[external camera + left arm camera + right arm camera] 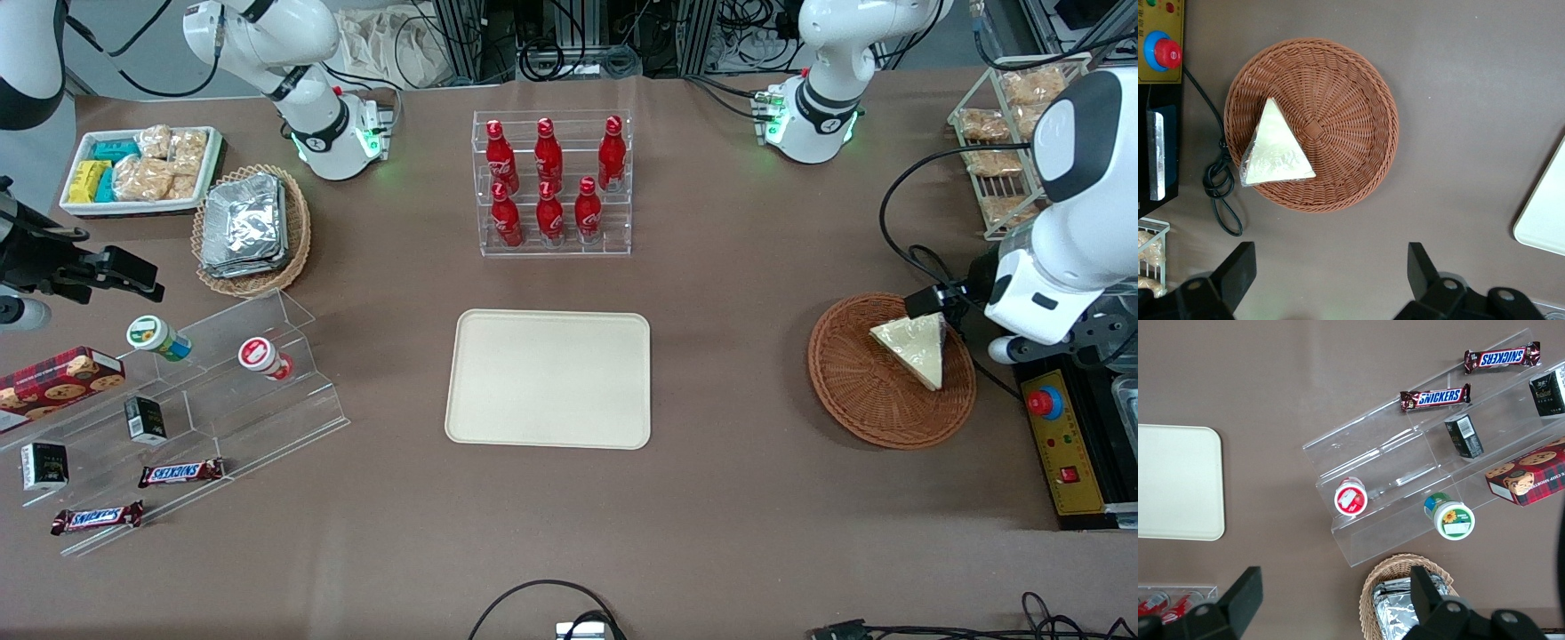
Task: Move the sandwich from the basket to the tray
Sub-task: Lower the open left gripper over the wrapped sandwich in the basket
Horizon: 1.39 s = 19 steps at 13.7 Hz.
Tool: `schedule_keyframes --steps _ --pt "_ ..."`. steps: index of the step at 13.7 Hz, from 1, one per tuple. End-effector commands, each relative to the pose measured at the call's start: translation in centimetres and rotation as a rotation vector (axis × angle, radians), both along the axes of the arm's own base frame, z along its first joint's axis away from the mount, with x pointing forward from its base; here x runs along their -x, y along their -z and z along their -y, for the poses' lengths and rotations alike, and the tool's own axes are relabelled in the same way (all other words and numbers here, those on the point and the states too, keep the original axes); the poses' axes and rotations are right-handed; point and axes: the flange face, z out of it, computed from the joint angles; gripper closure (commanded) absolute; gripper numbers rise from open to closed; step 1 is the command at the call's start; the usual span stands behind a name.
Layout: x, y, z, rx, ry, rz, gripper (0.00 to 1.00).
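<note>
Next, my left gripper will grip the sandwich by its wrapped edge to set it from the basket onto the tray.
The sandwich, a pale cream-yellow wedge in clear wrap, lies in the round reddish-brown wicker basket, near its rim on the working arm's side. It also shows in the left wrist view, inside the basket. The left gripper hangs well above the table, just past the basket's rim and farther from the front camera than the sandwich. In the left wrist view the gripper is open wide and empty, over bare tablecloth. The cream-beige tray lies flat at the table's middle, with nothing on it; one corner shows in the left wrist view.
A yellow control box with a red button and a looped black cable lie beside the basket at the working arm's end. A rack of red bottles stands farther back than the tray. Clear snack steps sit toward the parked arm's end.
</note>
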Motion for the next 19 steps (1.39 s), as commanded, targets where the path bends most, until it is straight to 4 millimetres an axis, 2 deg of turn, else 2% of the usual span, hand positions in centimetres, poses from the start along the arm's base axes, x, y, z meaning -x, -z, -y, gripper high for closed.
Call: schedule_keyframes --steps 1,4,6,12,16,19 --pt "-0.6 -0.7 0.3 -0.014 0.001 0.001 0.0" --pt "-0.9 -1.2 0.0 -0.011 0.001 0.016 0.0" --pt "-1.9 -0.8 -0.5 -0.006 -0.008 0.014 0.0" --pt "-2.4 1.2 -1.8 -0.007 -0.056 -0.019 0.0" --pt "-3.0 -0.2 -1.7 -0.004 -0.058 0.013 0.0" --pt "-3.2 0.1 -1.9 -0.02 -0.102 0.01 0.0"
